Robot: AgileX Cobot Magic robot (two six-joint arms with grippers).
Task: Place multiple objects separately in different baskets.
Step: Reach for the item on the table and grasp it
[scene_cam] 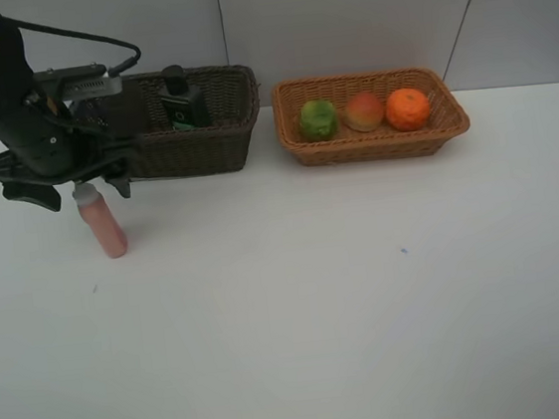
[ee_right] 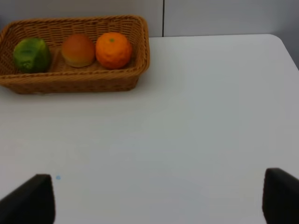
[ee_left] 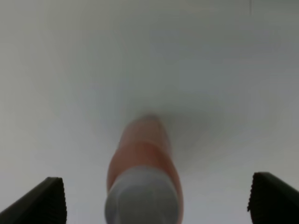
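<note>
My left gripper lowers first and then closes on the pink bottle. Its fingers stop beside the white cap point(scene_cam: 86, 193), above the pink body, so it is too early to close.
A slim pink bottle point(scene_cam: 102, 222) with a white cap stands on the table left of centre; it also shows in the left wrist view point(ee_left: 144, 177). My left gripper point(scene_cam: 69, 188) hangs just above it, open, one finger on each side point(ee_left: 159, 205). The dark brown basket point(scene_cam: 203, 147) behind holds a dark grey-black bottle point(scene_cam: 185, 104). The light tan basket point(scene_cam: 373, 148) holds a green lime point(scene_cam: 318, 119), an apple point(scene_cam: 364, 111) and an orange point(scene_cam: 408, 109). My right gripper point(ee_right: 156, 200) is open and empty over bare table. The pink-purple cup is out of view.
The two baskets stand side by side at the back of the white table point(scene_cam: 320, 305), near the wall. The right wrist view shows the tan basket point(ee_right: 70, 84) and the table's far right corner point(ee_right: 275, 39).
</note>
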